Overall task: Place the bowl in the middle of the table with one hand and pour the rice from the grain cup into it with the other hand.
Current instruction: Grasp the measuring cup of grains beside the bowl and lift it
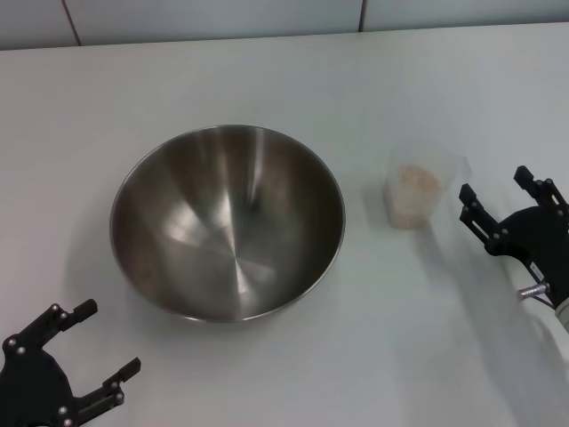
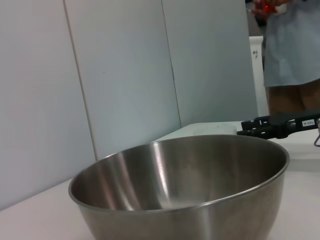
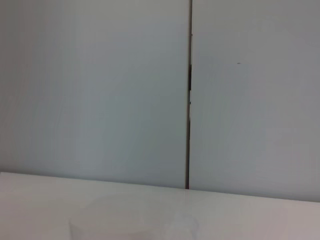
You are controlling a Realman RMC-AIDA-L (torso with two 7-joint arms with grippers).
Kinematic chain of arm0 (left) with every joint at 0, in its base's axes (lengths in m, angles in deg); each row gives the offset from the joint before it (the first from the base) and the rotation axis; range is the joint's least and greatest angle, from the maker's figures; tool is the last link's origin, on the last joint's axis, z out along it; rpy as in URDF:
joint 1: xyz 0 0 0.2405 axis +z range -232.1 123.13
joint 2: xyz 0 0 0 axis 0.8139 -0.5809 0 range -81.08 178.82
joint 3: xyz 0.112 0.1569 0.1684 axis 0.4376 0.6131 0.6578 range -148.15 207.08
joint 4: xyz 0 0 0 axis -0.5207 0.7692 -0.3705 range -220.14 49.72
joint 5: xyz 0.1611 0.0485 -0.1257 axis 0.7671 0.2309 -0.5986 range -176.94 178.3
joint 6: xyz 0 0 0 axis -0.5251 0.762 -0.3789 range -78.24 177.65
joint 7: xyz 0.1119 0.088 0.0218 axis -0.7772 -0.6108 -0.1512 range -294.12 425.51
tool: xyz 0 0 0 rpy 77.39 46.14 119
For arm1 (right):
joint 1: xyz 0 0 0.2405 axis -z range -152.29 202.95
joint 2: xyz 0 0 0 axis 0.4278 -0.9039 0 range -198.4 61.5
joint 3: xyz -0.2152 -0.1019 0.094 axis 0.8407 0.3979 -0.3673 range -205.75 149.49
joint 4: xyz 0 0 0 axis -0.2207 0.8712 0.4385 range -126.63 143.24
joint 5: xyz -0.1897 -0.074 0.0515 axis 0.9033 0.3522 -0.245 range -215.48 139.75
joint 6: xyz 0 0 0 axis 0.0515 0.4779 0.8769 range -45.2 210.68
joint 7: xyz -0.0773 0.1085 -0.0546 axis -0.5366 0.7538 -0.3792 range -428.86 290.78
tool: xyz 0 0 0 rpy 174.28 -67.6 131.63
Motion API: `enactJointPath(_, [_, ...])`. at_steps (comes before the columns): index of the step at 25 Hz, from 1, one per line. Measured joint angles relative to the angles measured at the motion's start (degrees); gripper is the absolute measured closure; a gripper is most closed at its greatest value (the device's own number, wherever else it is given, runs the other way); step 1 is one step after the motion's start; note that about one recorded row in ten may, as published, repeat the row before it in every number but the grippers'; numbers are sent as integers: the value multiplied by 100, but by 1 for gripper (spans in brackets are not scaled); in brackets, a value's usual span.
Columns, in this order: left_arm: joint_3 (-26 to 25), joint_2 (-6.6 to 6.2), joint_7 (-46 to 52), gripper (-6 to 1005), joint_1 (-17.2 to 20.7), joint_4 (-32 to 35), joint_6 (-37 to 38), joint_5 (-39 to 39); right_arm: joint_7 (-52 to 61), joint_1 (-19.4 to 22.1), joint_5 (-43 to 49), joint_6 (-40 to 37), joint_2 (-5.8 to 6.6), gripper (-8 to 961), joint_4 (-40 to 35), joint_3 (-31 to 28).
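Both fingers of my right gripper end over white tabletop, short of the grain cup (image 1: 414,191). I need to move toward its handle before I close on the cup.
The steel bowl (image 1: 228,222) stands upright and empty on the white table (image 1: 267,80), a little left of centre; it fills the left wrist view (image 2: 185,200). Right of it stands the clear grain cup (image 1: 414,191) with pale rice (image 1: 416,182) in its lower part; its rim shows faintly in the right wrist view (image 3: 125,222). My left gripper (image 1: 89,340) is open near the front left corner, short of the bowl and apart from it. My right gripper (image 1: 496,191) is open just right of the cup, not touching it; it also shows beyond the bowl as the right gripper (image 2: 260,128).
Pale wall panels (image 1: 213,18) run along the table's far edge. In the left wrist view a person in a light shirt (image 2: 292,45) stands beyond the table.
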Motion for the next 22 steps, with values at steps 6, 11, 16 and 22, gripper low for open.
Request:
enactJointPath(6, [-1,-5,1,167,-2,-4,-1,6,-34,-123,0,128,0,155,5,-4])
enactJointPath(11, [-1,-5,1,167,-2,-5,-1,8,-48,-214,0,179,0,155,-10,-57])
enactJointPath(16, [-2,-5,1,167,-2,-5,-2,18,-49,-310,0,302,0,155,-30,-104])
enactJointPath(22, [5,-5,1,167,3,-5,0,18,-49,-460,0,484,0,153,-58,-146])
